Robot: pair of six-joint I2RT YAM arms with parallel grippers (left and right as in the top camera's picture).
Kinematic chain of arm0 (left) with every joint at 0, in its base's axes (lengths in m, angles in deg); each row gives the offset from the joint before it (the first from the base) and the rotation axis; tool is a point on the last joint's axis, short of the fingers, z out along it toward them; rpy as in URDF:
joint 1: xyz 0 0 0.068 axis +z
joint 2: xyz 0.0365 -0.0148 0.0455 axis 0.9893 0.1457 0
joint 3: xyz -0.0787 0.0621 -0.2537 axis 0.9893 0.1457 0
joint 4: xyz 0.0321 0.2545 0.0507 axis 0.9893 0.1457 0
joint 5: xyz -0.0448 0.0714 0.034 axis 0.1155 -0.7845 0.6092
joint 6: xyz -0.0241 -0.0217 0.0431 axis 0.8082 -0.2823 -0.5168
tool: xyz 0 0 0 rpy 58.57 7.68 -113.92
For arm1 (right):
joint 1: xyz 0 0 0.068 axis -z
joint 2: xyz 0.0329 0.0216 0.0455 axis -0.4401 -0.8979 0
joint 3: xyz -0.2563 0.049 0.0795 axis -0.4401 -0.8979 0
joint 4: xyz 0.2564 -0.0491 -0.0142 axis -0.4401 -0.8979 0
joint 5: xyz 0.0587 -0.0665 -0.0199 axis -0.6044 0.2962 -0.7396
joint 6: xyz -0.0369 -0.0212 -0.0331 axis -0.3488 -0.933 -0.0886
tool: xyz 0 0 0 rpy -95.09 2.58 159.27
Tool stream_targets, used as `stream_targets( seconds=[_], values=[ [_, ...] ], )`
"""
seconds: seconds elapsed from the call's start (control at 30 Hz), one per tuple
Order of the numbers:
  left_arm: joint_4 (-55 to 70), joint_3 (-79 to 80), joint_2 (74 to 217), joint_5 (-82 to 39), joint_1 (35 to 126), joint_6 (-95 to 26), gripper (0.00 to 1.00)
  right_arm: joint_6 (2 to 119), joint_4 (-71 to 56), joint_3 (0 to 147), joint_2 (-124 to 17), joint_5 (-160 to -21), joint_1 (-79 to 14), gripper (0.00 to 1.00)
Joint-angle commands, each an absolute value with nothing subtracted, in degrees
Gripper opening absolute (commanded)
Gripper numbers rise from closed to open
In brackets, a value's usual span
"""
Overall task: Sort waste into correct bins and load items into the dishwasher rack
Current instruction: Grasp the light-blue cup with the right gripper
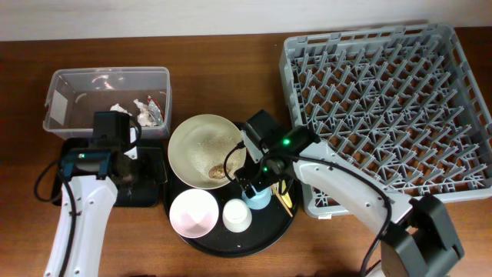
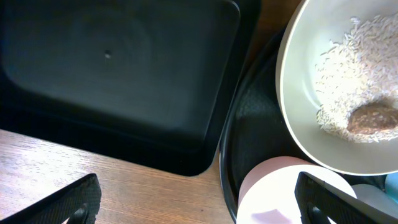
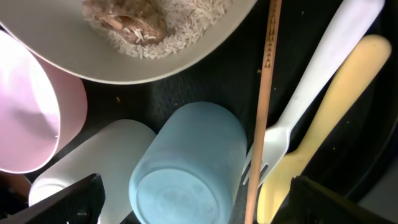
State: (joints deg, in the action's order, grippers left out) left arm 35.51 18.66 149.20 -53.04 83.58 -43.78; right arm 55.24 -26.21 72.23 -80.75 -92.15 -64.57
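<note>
I need to grip the upturned light-blue cup (image 1: 258,199) next by its outer sides near the closed bottom with my right gripper. The cup's rim stays free that way, so the cup can go into the dishwasher rack opening first.
The cream bowl (image 1: 206,151) with white rice and a brown lump (image 1: 217,173) sits on the round black tray (image 1: 265,231), beside a pink cup (image 1: 192,213), a white cup (image 1: 237,215) and a light-blue cup (image 1: 258,199). My right gripper (image 1: 254,187) is open over the upturned light-blue cup (image 3: 189,168); a wooden chopstick (image 3: 264,99), a pale fork (image 3: 311,81) and a yellow utensil (image 3: 329,118) lie beside it. My left gripper (image 2: 196,202) is open above the flat black tray (image 2: 118,74). The clear tub (image 1: 106,100) holds tissue and a red wrapper (image 1: 154,108).
The large grey dishwasher rack (image 1: 388,108) fills the right side of the wooden table. The round black tray's rim (image 2: 227,155) lies close to the flat black tray's corner. The cream bowl (image 2: 336,81) overhangs the pink cup in the left wrist view.
</note>
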Motion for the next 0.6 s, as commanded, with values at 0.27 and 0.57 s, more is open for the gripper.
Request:
stream_targets(
  seconds=[0.27,0.57],
  values=[
    [34.2,19.0,149.5,-53.6,83.9,-43.0,0.99,65.9,-29.2,72.8,-87.2,-92.5,-65.9,0.86],
    [34.2,19.0,149.5,-53.2,83.9,-43.0,0.99,66.9,-30.4,72.8,-87.2,-92.5,-65.9,0.65]
  ],
)
